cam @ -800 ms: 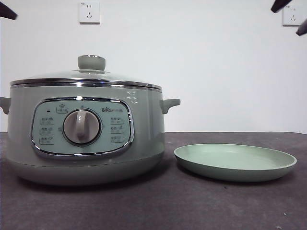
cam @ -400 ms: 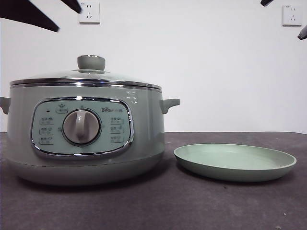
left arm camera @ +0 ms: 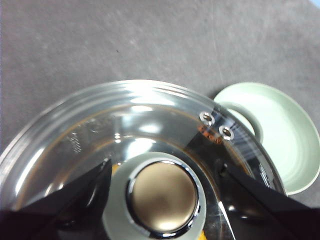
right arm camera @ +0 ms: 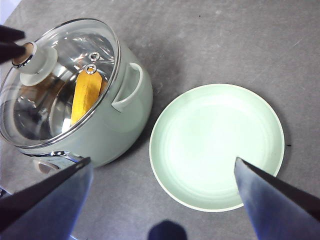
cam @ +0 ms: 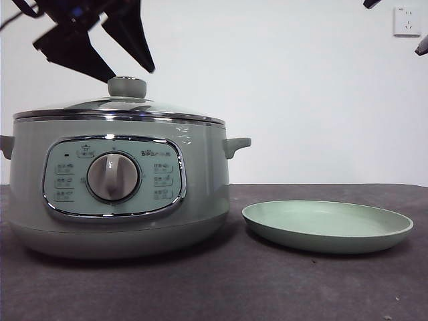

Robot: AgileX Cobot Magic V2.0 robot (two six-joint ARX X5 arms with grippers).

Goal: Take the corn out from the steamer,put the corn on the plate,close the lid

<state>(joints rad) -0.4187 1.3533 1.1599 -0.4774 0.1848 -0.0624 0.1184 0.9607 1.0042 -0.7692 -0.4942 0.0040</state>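
The lid should be grabbed next by its round knob with my left gripper, to uncover the corn inside the steamer [cam: 120, 194].
The steamer [cam: 120, 194] stands at the left with the lid [cam: 117, 107] on it. My left gripper [cam: 132, 75] is open just above the lid's green knob [cam: 127, 87], one jaw on each side; the left wrist view shows the knob [left arm camera: 162, 197] between the jaws. The corn [right arm camera: 86, 97] lies inside the pot and shows through the glass in the right wrist view. The plate [cam: 328, 226] sits bare to the right of the steamer. My right gripper [right arm camera: 162, 160] is open, high above the plate [right arm camera: 215, 145], and shows only as black tips [cam: 421, 45] in the front view.
The dark grey table [cam: 267, 287] runs around both things. The steamer's side handle [cam: 237, 144] points toward the plate. A wall socket [cam: 406, 20] is on the back wall.
My left gripper has come down from the top left corner to just above the lid's knob. The steamer, the lid and the plate have not moved.
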